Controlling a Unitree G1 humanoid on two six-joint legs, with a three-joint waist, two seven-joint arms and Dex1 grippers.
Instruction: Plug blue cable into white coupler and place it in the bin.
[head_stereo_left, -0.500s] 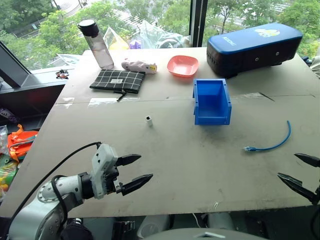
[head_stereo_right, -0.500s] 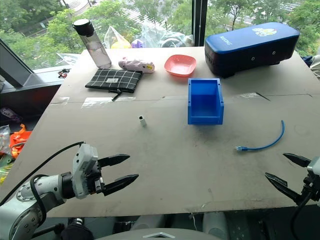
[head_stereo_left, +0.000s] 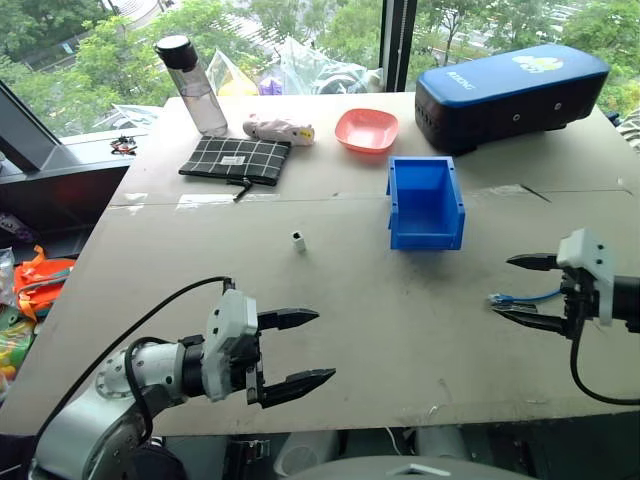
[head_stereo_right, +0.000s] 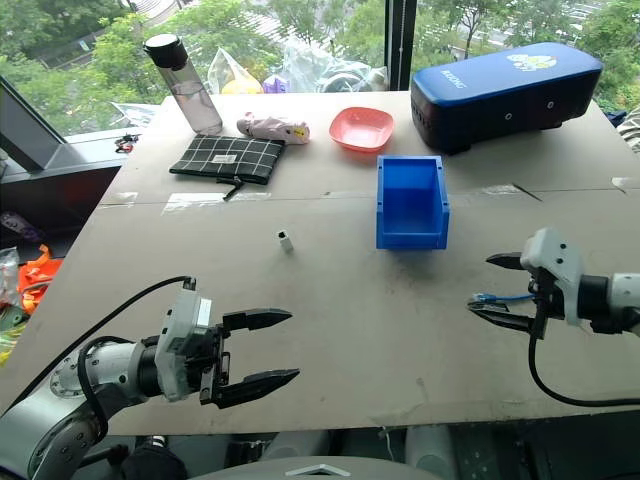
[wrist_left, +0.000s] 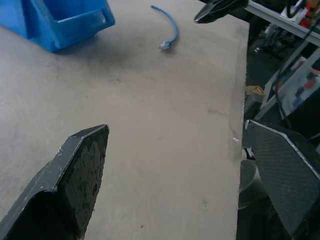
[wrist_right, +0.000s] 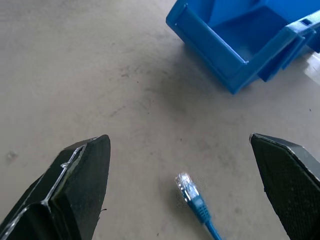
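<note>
I should next grab the cable with my right gripper by the ribbed boot behind its clear plug (head_stereo_left: 505, 299), where the sides are broader, as the cord (head_stereo_left: 541, 297) is thin and round.
The blue cable (head_stereo_left: 523, 296) lies on the table at the right, its clear plug end (wrist_right: 188, 188) pointing toward the middle. My right gripper (head_stereo_left: 503, 286) is open just above that plug end, one finger on either side and touching nothing. The white coupler (head_stereo_left: 298, 240) stands upright by itself left of centre. An empty blue bin (head_stereo_left: 425, 236) sits behind the cable, its open front facing me. My left gripper (head_stereo_left: 322, 346) is open near the front edge, well short of the coupler, with nothing between its fingers.
Along the back stand a pink bowl (head_stereo_left: 365, 131), a large dark-blue case (head_stereo_left: 510, 92), a water bottle (head_stereo_left: 190, 85), a checked pouch (head_stereo_left: 235, 160) and a small pinkish object (head_stereo_left: 278, 130). The table's front edge runs just under my left gripper.
My right gripper has come in from the table's front right corner to the cable's plug end. The left gripper has shifted a little to the right. Both stay open.
</note>
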